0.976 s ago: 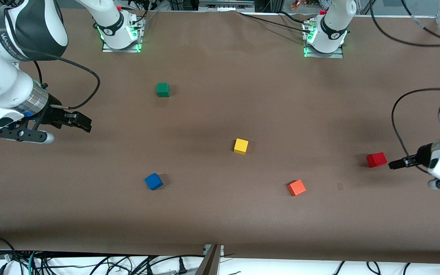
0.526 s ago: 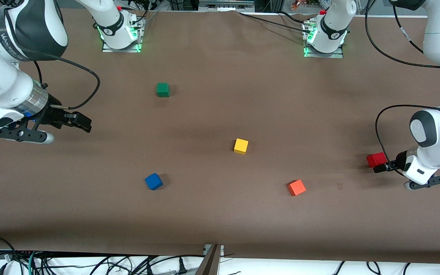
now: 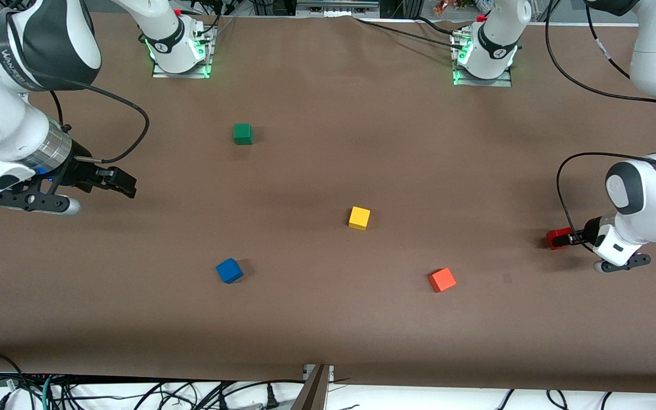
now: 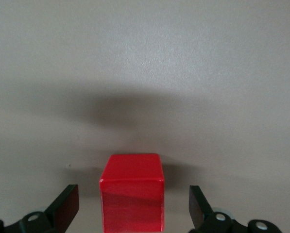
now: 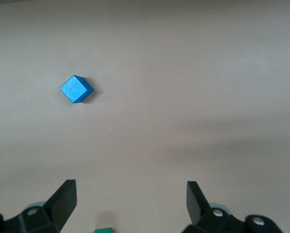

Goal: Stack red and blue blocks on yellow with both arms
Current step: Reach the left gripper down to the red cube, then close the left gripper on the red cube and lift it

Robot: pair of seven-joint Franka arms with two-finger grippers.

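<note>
The red block (image 3: pixel 557 237) needs to go on top of the yellow cube (image 3: pixel 359 217). My left gripper will grab the red block by its two opposite sides next.
The red block (image 3: pixel 557 237) sits on the table at the left arm's end. My left gripper (image 3: pixel 572 238) is low around it, open, with a finger on each side and a gap to each; in the left wrist view the red block (image 4: pixel 132 192) stands between the fingers. The yellow cube (image 3: pixel 359 217) sits mid-table. The blue block (image 3: pixel 229 270) lies nearer the front camera, toward the right arm's end; it also shows in the right wrist view (image 5: pixel 76 89). My right gripper (image 3: pixel 116 183) hangs open and empty over the table at the right arm's end.
A green cube (image 3: pixel 242 133) sits toward the robots' bases; its edge shows in the right wrist view (image 5: pixel 104 230). An orange cube (image 3: pixel 442 279) lies nearer the front camera than the yellow cube, between it and the red block. The brown table covering (image 3: pixel 328 319) runs under all.
My left arm has swung in and come down so its open fingers now straddle the red block. The right arm has not moved.
</note>
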